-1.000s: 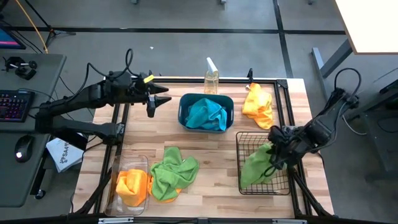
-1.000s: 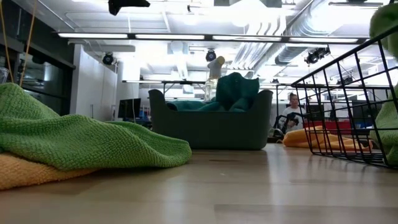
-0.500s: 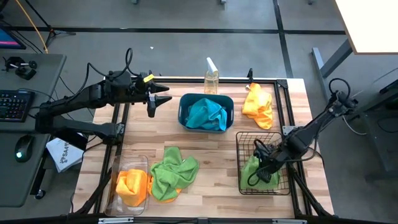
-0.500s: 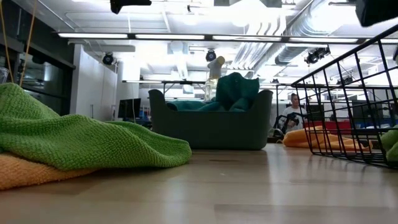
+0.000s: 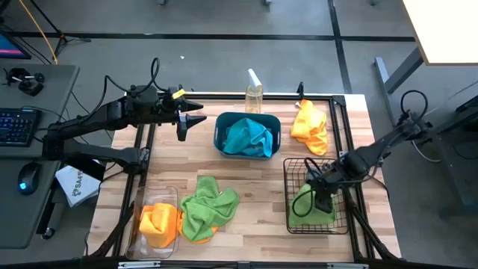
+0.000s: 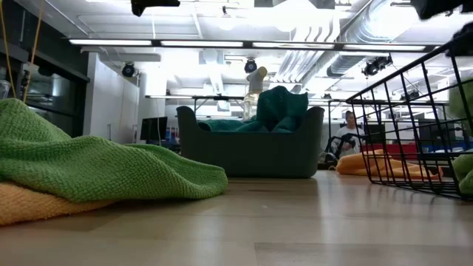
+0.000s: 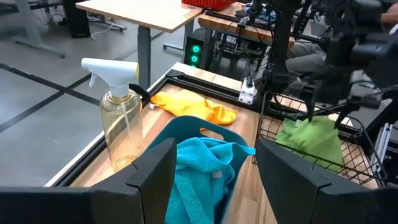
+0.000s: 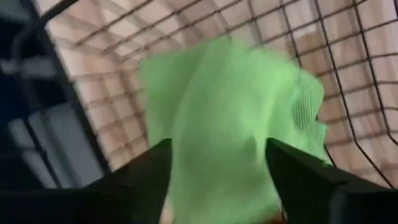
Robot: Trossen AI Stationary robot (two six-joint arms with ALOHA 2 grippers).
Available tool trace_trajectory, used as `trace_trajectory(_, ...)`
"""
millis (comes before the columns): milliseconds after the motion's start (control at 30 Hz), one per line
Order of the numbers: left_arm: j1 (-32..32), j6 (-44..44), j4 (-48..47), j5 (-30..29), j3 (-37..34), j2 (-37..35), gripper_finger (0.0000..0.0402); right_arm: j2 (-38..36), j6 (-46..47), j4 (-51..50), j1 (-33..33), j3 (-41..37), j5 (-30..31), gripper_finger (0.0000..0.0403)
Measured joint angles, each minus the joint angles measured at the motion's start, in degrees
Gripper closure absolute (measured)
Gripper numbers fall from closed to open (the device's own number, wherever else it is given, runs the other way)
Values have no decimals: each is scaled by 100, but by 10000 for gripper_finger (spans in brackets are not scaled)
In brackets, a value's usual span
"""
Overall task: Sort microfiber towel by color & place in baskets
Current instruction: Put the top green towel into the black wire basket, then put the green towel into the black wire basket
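Note:
The bunched fold (image 5: 206,202) of the green towel is lying on the orange towel, and my left gripper should grab the green towel there next, to sort green from orange.
My right gripper (image 5: 323,196) is open inside the black wire-mesh basket (image 5: 287,168), just above a lime green towel (image 5: 305,209) that lies bunched on the basket floor; its fingers stand on either side of the towel in the right wrist view (image 8: 217,186). My left gripper (image 5: 196,118) is open and empty, above the table's far left, beside the teal tub (image 5: 220,127), which holds a turquoise towel (image 5: 248,138). A second green towel (image 5: 210,205) lies on the table, over an orange one (image 6: 29,203). An orange towel (image 5: 158,223) sits in the clear bin (image 5: 142,198). Another orange towel (image 5: 310,125) lies at the far right.
A clear spray bottle (image 5: 254,93) stands at the far edge behind the tub. A black frame rail runs around the table's edges. Bare wood lies between the tub, the basket and the green towel on the table.
My right gripper has gone down into the wire basket with the green towel, which hung over the basket's side, and opened. The towel now lies bunched on the basket floor, free of the fingers.

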Motion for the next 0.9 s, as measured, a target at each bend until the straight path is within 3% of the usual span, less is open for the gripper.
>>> trace_trajectory(200,0,0,-2,-1,0,0,192,-2,-299,-1128,-10,995,42,65)
trace_trajectory(400,-131,-295,-259,139,0,201,192,39,-308,-277,-152,1220,1335,50)
trace_trajectory(533,-806,40,-1613,782,-11,701,192,295,-748,365,-499,1147,1719,50)
trace_trajectory(667,-1831,560,-2553,729,-11,1401,192,593,-1232,486,-825,1145,1731,50)
trace_trajectory(800,-2624,1287,-2697,484,-11,2243,192,835,-1578,469,-1107,1138,1544,50)
trace_trajectory(900,-2846,1485,-2574,199,-11,2923,192,957,-1663,469,-1271,1138,1385,50)
